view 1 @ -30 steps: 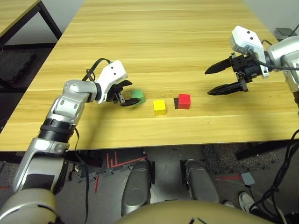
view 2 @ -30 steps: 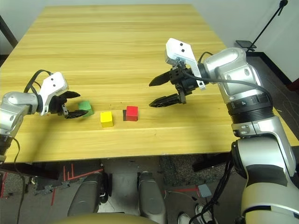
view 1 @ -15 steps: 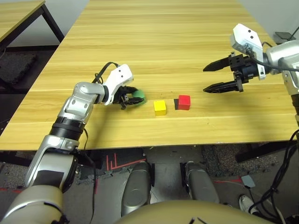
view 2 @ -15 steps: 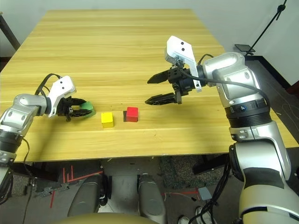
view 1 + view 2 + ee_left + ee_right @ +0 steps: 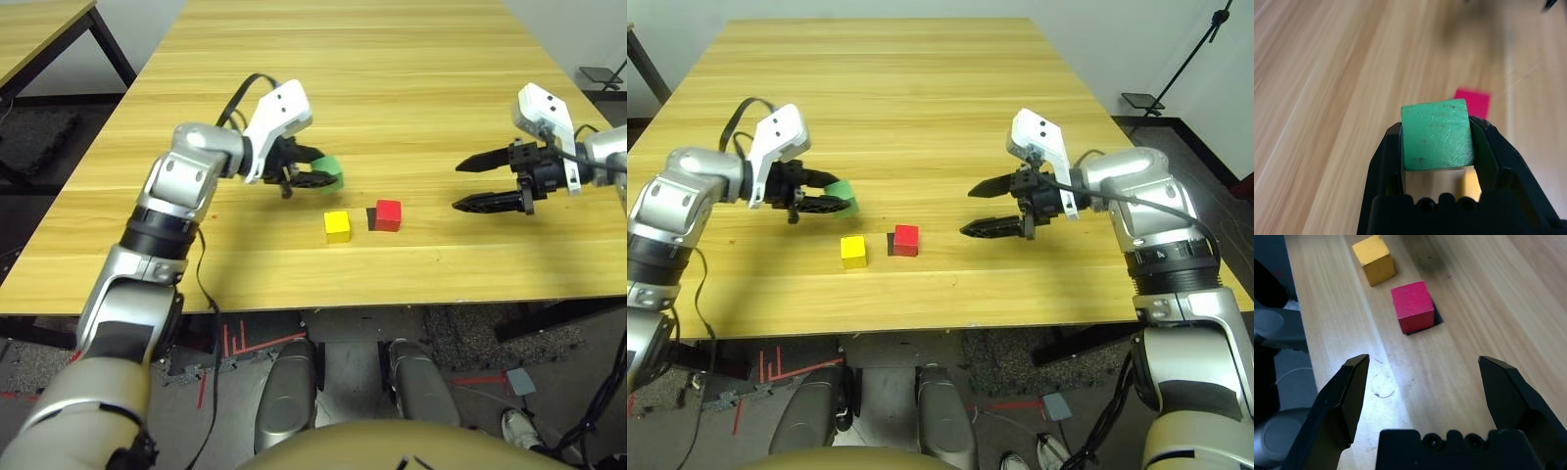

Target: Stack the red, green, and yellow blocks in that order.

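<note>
The green block hangs short of the red block, so it's too early to let go. My left gripper should keep holding the green block, move it about 5 cm across, over the red block, and lower it about 5 cm until the red block bears it.
My left gripper (image 5: 315,177) is shut on the green block (image 5: 330,169), holding it above the table, behind and to the left of the yellow block (image 5: 337,226). In the left wrist view the green block (image 5: 1436,134) sits clamped between the two black fingers. The red block (image 5: 388,213) rests on the table just right of the yellow one, against a small flat black patch (image 5: 371,217). My right gripper (image 5: 474,186) hovers open to the right of the red block (image 5: 1413,306), with nothing between its fingers; its wrist view takes in the yellow block (image 5: 1374,259) too.
The wooden table (image 5: 343,88) stretches wide behind the blocks. Its front edge (image 5: 323,294) runs close in front of them. A second table (image 5: 39,29) stands off to the far left, and a stand base (image 5: 1136,99) sits on the floor at the right.
My left gripper closed on the green block, lifted it off the table and carried it right, toward the other blocks. My right gripper drew back to the right and stays open.
</note>
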Available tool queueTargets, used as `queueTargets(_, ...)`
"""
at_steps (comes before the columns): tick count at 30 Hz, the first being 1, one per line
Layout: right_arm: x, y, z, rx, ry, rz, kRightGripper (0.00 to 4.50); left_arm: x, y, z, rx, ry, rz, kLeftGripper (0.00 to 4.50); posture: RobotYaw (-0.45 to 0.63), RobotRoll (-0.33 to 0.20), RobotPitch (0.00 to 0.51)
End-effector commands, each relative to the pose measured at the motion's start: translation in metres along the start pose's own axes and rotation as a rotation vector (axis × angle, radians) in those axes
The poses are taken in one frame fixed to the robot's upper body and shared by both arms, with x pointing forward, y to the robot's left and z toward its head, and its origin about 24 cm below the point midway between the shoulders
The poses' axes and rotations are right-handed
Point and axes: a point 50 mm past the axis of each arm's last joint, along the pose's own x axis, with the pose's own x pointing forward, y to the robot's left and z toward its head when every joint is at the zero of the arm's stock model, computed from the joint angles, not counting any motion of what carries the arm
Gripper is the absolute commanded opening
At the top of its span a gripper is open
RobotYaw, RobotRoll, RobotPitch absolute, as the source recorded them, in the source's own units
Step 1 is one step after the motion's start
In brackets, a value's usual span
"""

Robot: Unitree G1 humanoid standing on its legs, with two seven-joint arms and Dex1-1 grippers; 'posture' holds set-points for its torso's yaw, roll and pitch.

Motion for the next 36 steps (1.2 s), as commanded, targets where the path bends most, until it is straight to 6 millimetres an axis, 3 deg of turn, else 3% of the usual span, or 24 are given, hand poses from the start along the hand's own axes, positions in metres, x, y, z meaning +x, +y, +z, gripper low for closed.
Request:
queueTargets(1, -0.001, 0.009, 0.003, -0.015, -0.027, 0.002, 4.50, 0.023, -0.007, 0.012, 0.056, -0.005, -0.107, 2.03, 0.20, -0.111, 0.075)
queueTargets(12, -0.002, 0.024, 0.000, 0.018, -0.046, -0.028, 4.50, 0.055, -0.008, 0.004, 0.117, -0.023, -0.199, 2.03, 0.12, -0.104, 0.086)
queueTargets(36, -0.003, 0.027, -0.001, 0.039, -0.062, -0.079, 4.50, 0.069, -0.014, -0.010, 0.144, 0.001, -0.238, 2.03, 0.10, -0.100, 0.091)
